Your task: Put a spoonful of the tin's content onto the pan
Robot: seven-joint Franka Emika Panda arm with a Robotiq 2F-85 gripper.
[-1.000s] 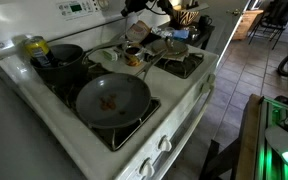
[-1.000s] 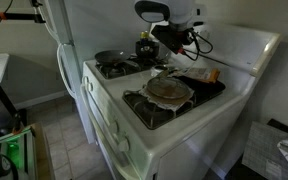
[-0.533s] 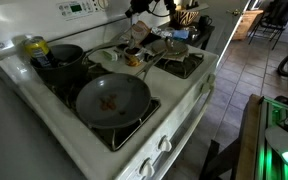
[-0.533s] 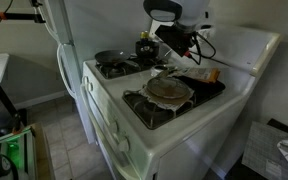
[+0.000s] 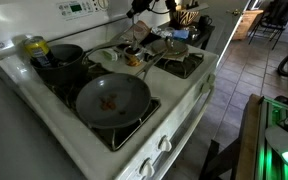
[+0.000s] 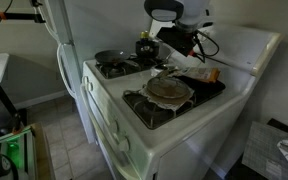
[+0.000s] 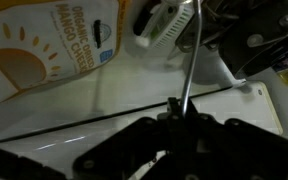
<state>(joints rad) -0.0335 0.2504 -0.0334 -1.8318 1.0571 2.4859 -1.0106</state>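
Observation:
My gripper keeps holding the spoon (image 7: 189, 60) for now. The spoon's bowl is right at the small tin's opening, so it's too early to let go and I need to lower the spoon further into the tin first.
The dark-grey pan (image 5: 112, 100) sits on the front burner with a few reddish-brown bits (image 5: 108, 101) in it; it also shows in an exterior view (image 6: 125, 64). The small tin (image 5: 133, 56) stands in the middle of the stove, behind the pan. My gripper (image 5: 137, 12) hangs high above the tin near the stove's back panel, also in an exterior view (image 6: 176, 40). In the wrist view my gripper (image 7: 177, 108) is shut on the thin metal handle of a spoon (image 7: 189, 60). Its pale bowl (image 7: 162, 25) points away. I cannot tell whether the spoon holds anything.
A black pot (image 5: 62, 60) with a yellow-green can (image 5: 34, 47) in it stands on the back burner. A second pan (image 5: 174, 48) and clutter fill the far burners. An orange food bag (image 7: 44, 45) lies on the stove top below the wrist.
My gripper has hardly moved with the spoon over the last second.

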